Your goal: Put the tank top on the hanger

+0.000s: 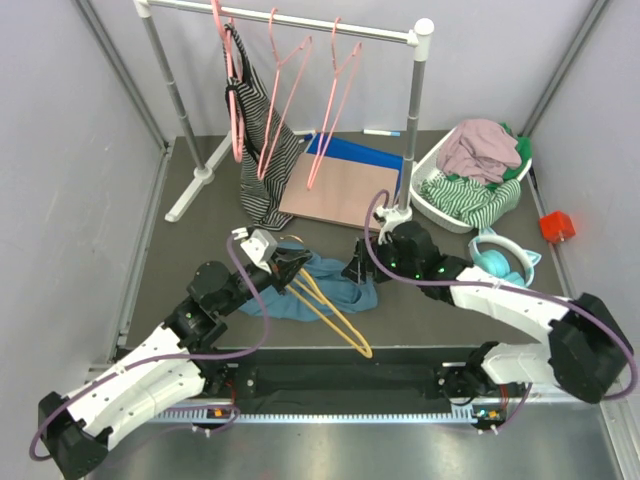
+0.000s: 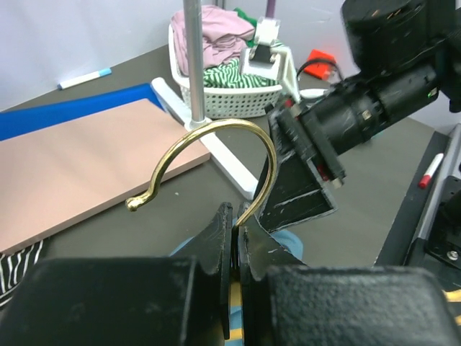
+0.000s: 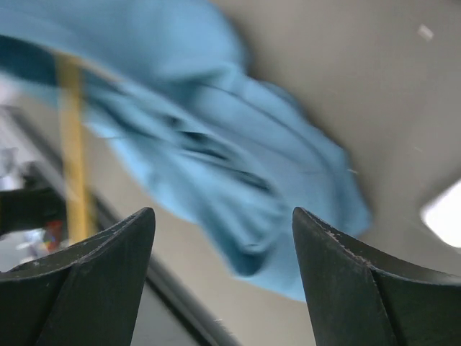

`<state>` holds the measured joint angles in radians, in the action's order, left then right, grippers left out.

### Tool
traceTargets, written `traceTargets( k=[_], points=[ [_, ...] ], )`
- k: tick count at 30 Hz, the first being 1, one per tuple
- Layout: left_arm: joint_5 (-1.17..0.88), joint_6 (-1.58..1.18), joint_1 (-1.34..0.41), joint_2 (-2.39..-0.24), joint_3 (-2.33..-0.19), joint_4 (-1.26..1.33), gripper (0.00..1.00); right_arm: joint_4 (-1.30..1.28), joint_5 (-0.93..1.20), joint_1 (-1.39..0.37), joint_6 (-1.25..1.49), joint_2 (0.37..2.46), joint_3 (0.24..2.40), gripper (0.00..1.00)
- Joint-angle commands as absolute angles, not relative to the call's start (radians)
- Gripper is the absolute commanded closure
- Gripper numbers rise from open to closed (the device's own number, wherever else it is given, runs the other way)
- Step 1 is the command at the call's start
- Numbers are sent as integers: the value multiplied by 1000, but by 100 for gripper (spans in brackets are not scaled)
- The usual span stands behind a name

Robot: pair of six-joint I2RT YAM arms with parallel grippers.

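Observation:
My right gripper grabs the teal-blue tank top's strap edge, nearest the bar's foot (image 1: 363,285) (image 3: 317,189) next, to slip the tank top over the hanger's arm.
The teal-blue tank top (image 1: 318,288) lies crumpled on the dark table, and it covers only part of the right wrist view (image 3: 216,144). The yellow-orange hanger (image 1: 335,312) lies across it, slanting toward the near edge. My left gripper (image 1: 290,265) is shut on the hanger's neck, and its brass hook (image 2: 209,158) curves up just past the fingers in the left wrist view. My right gripper (image 1: 358,270) is open and empty, close above the tank top's right end. A yellow hanger arm (image 3: 72,144) shows under the fabric.
A white clothes rail (image 1: 290,25) with pink hangers (image 1: 335,100) and a striped garment (image 1: 262,150) stands at the back. A pink board on a blue one (image 1: 340,185) lies under it. A white basket (image 1: 478,175) of clothes, teal headphones (image 1: 500,258) and a red block (image 1: 556,226) sit right.

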<state>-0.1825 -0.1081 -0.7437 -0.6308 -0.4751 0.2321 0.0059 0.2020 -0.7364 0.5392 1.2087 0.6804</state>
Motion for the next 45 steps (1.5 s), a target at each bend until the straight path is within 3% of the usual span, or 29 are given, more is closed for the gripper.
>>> traceTargets(
  k=[1, 10, 18, 20, 23, 34, 45],
  points=[
    [-118, -68, -756, -630, -469, 252, 100, -14, 46, -735, 506, 1285, 744, 24],
    [-87, -63, -761, -661, -466, 245, 100, 43, 5, -745, 515, 1425, 738, 28],
    [-63, -64, -761, -652, -460, 241, 100, 6, -57, -768, 515, 1433, 755, 65],
    [-58, -64, -761, -652, -462, 239, 100, 3, -61, -770, 511, 1419, 752, 81],
    [-45, -67, -762, -650, -462, 239, 100, -35, -69, -772, 505, 1390, 750, 92],
    [122, -74, -762, -650, -442, 250, 100, -164, -101, -804, 514, 1209, 704, 100],
    [250, -107, -762, -488, -365, 299, 100, -247, -91, -867, 560, 1146, 654, 100]
  ],
)
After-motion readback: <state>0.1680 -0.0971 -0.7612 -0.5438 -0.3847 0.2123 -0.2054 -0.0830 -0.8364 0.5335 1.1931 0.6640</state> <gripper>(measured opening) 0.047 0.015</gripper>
